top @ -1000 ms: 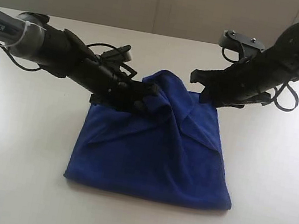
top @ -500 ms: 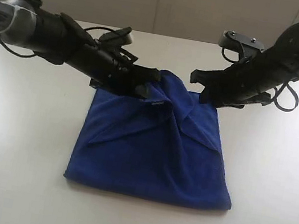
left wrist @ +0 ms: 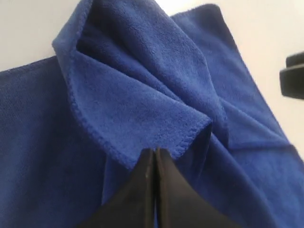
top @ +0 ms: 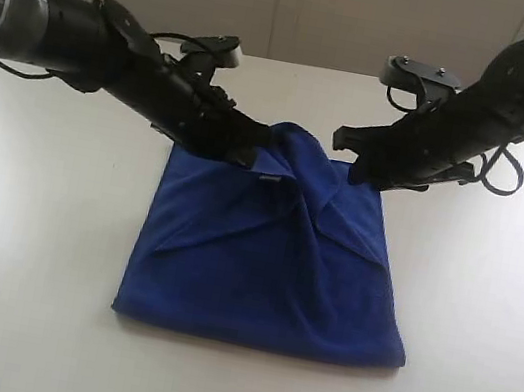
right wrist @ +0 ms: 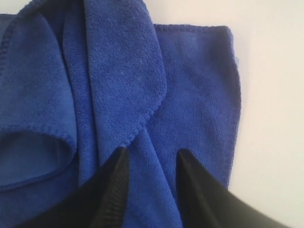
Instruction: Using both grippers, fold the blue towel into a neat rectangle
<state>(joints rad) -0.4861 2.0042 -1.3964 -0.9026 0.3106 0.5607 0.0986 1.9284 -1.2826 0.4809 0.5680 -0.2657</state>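
Observation:
The bunched blue towel needs to be straightened out for folding, so my right gripper needs to grab its loose folded-over flap by the hemmed corner [right wrist: 156, 97] next.
The blue towel [top: 271, 259] lies folded on the white table, its far edge bunched into a raised fold. My left gripper [top: 260, 140] reaches in from the left and is shut, its tips [left wrist: 154, 151] pinching the stitched hem of a lifted flap of the towel [left wrist: 142, 85]. At the far right corner, my right gripper [top: 346, 153] hovers open. Its two fingers [right wrist: 152, 154] straddle a crease of the towel [right wrist: 118, 71] without closing on it.
The white table [top: 26, 266] runs bare on both sides of the towel and in front of it. A pale wall stands behind the far edge. Black cables loop off both arms.
The left arm has risen and swung toward the back, drawing the pinched flap with it; the bunched fold is still raised. The right arm has barely moved.

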